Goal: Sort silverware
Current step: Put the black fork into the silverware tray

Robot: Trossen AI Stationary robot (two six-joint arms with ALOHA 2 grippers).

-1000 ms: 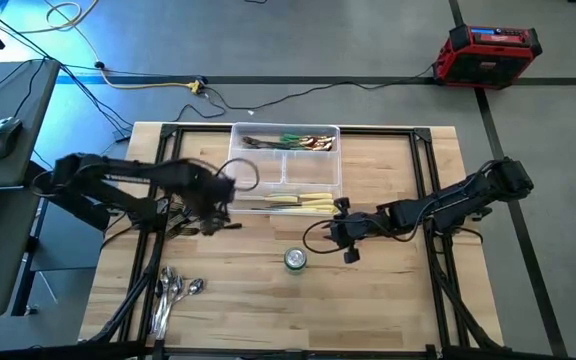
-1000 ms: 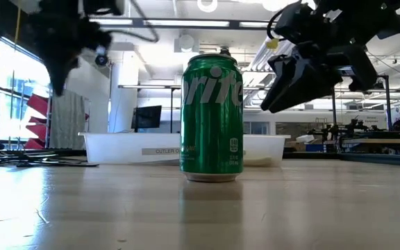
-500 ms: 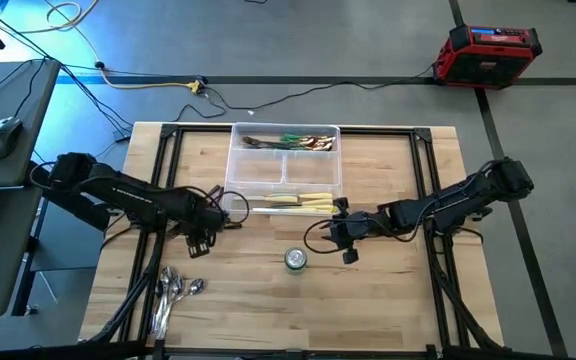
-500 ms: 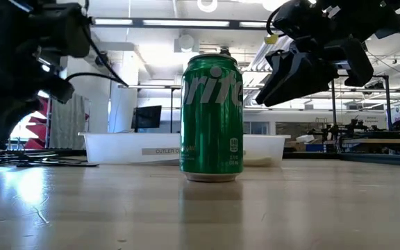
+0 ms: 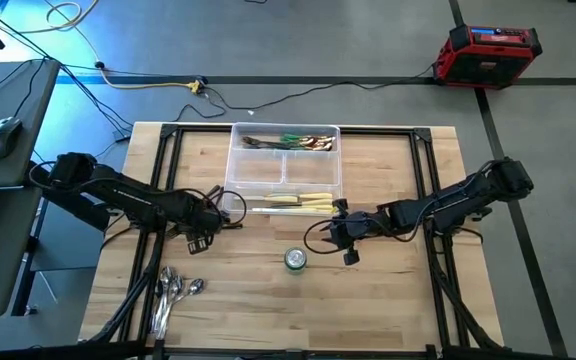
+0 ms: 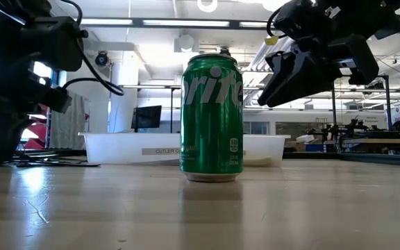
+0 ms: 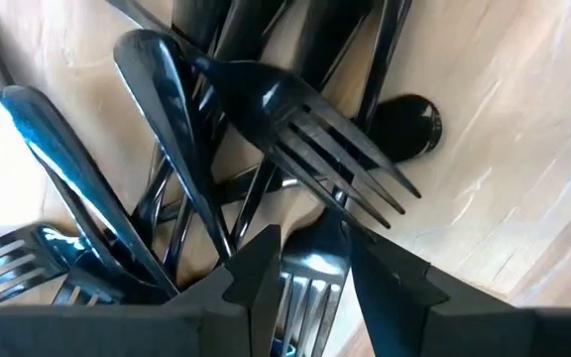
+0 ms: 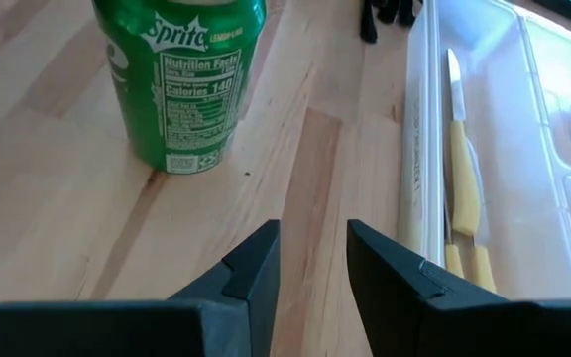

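Observation:
I need to grab the dark fork by its neck point(image 7: 327, 223) with my left gripper next, so it can go to the clear tray.
A heap of dark forks point(image 5: 180, 226) lies on the table's left side. My left gripper point(image 5: 200, 238) points down into it, open, its fingers on either side of one fork's head point(image 7: 311, 270). Shiny spoons point(image 5: 174, 290) lie near the front edge. The clear tray point(image 5: 238, 170) holds green-handled pieces point(image 5: 294, 141) in its far compartment and cream-handled knives point(image 5: 304, 203) in its near one. My right gripper point(image 5: 345, 238) hangs open above the table, right of the tray's near corner, with nothing between its fingers point(image 8: 256, 273). My left gripper comes at the fork heap from above, pointing down. The head of one dark fork point(image 7: 315, 248) lies in the gap between its two fingers. Whether the fingers touch that fork or the ones beside it, I cannot tell.
A green soda can point(image 5: 295, 260) stands upright near the table's middle, just left of my right gripper and near the tray's front wall point(image 8: 416, 169). Black frame rails point(image 5: 168, 180) run along both sides of the table. Bare wood lies at the front right.
My left gripper has come down from above the table onto the fork heap, shifting a little toward the table's near-left, and has since stayed there. My right gripper has kept still.

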